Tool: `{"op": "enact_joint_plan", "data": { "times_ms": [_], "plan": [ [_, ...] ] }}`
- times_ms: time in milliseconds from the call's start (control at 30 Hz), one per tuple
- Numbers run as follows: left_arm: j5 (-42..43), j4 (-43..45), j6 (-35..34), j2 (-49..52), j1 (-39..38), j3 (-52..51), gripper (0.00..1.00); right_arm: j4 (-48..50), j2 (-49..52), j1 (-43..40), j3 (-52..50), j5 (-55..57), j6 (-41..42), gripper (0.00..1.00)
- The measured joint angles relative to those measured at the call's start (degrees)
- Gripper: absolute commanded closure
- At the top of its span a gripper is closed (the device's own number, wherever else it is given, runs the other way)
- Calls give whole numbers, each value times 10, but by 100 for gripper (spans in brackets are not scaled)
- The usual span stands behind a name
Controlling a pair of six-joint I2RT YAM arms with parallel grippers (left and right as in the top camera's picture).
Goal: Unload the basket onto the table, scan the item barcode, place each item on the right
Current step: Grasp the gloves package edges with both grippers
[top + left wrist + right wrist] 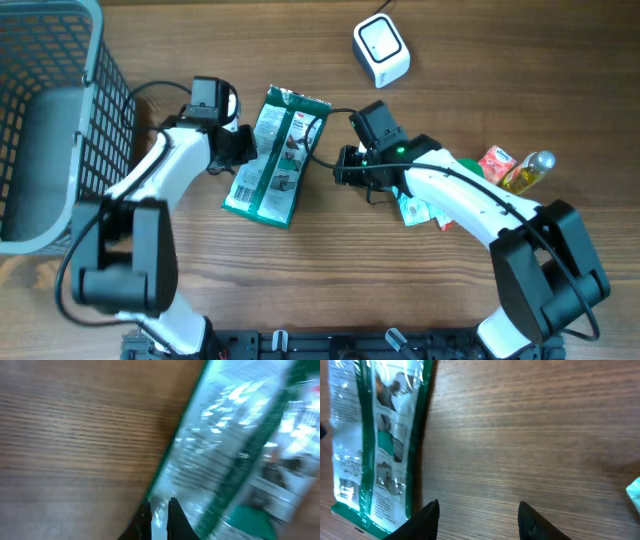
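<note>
The barcode stays uncovered for the scan if I hold the packet by the long edge away from the barcode. My right gripper will grab the packet there next.
A green and clear glove packet lies flat on the wooden table, printed back up, with small barcode-like print near its lower end. My left gripper sits at the packet's left edge. In the left wrist view the left gripper has its jaws nearly shut over the packet's film edge. My right gripper hovers just right of the packet. In the right wrist view the right gripper is open over bare wood, with the packet to its left. The white scanner stands at the back.
A grey mesh basket fills the left side. A red carton and a yellow bottle lie at the right. A small green-white pack sits under the right arm.
</note>
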Motion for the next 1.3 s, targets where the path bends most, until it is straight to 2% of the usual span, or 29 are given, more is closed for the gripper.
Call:
{"op": "enact_joint_plan", "data": {
  "times_ms": [167,233,467,767,1000,1300],
  "plan": [
    [-2,1,0,34,0,2,96,3,0,-15,-12,-14,-8,29],
    [-1,-2,-2,36,-2,4,96,11,0,-29,-17,-25,-10,28],
    [17,-30,-21,40,-24,11,96,72,0,-64,-50,-85,-27,28],
    [29,-49,-40,40,-86,12,96,154,0,-68,-102,-147,-38,29],
    [29,-49,-61,40,-122,12,94,188,0,-68,-131,-163,-8,30],
    [29,-49,-66,41,-137,12,94,299,0,-44,-183,-184,38,34]
  ]
}}
